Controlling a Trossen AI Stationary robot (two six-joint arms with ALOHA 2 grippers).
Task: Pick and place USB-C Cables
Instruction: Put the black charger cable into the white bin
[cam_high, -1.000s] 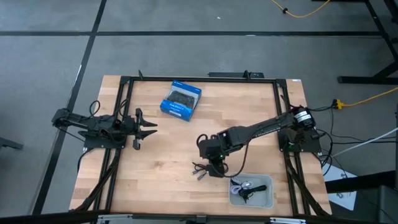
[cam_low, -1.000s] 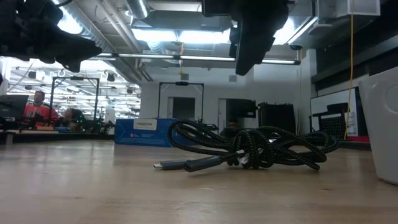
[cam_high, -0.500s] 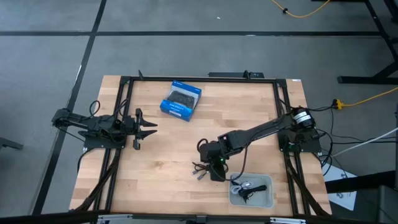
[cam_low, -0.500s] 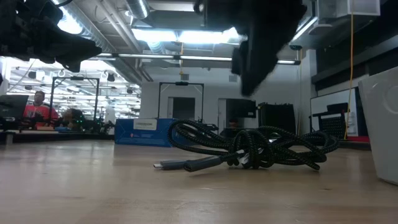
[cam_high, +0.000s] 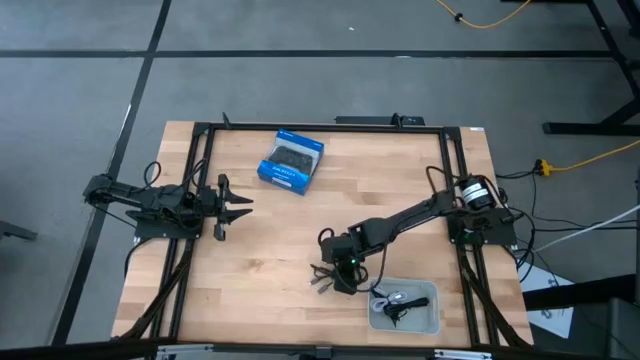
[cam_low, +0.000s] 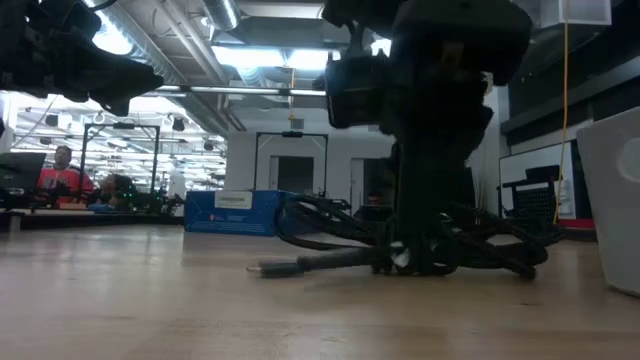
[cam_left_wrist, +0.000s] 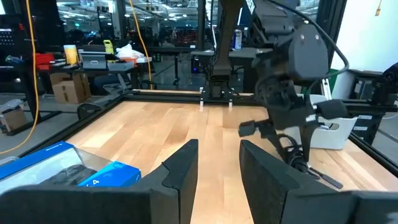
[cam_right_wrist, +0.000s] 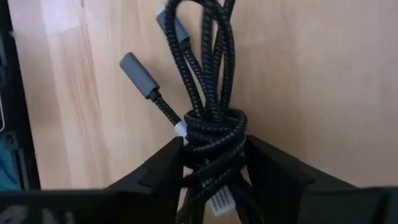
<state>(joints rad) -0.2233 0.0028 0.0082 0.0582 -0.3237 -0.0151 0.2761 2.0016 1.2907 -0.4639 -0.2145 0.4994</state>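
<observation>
The black braided USB-C cable bundle has to go in the grey bin, so my right gripper needs to grab it next by its wrapped middle (cam_right_wrist: 214, 138).
A black braided USB-C cable bundle (cam_right_wrist: 211, 134) lies on the wooden table, near the middle right, with two connector ends (cam_right_wrist: 138, 74) sticking out. My right gripper (cam_high: 341, 279) points steeply down over it, open. Its fingers (cam_right_wrist: 163, 167) stand on either side of the bundle's wrapped middle, as the low view (cam_low: 420, 255) also shows. A grey bin (cam_high: 437, 312) near the front right edge holds a light cable and a black cable (cam_high: 394, 304). My left gripper (cam_left_wrist: 217, 163) waits open and level at the table's left side (cam_high: 240, 208). My right gripper comes from above, slanting down, with one finger on each side of the bundle's wrapped middle (cam_right_wrist: 214, 146). The bundle lies on the table. I cannot tell whether the fingers touch it.
A blue box (cam_high: 291, 162) lies at the far middle of the table and also shows in the left wrist view (cam_left_wrist: 93, 177). The bin's white wall (cam_low: 620, 200) stands close to the right of the bundle. Bare wood lies between the two arms.
My right gripper has come down from well above the table onto the black cable bundle and now straddles its middle. The bundle has stayed where it was. My left arm has kept still.
</observation>
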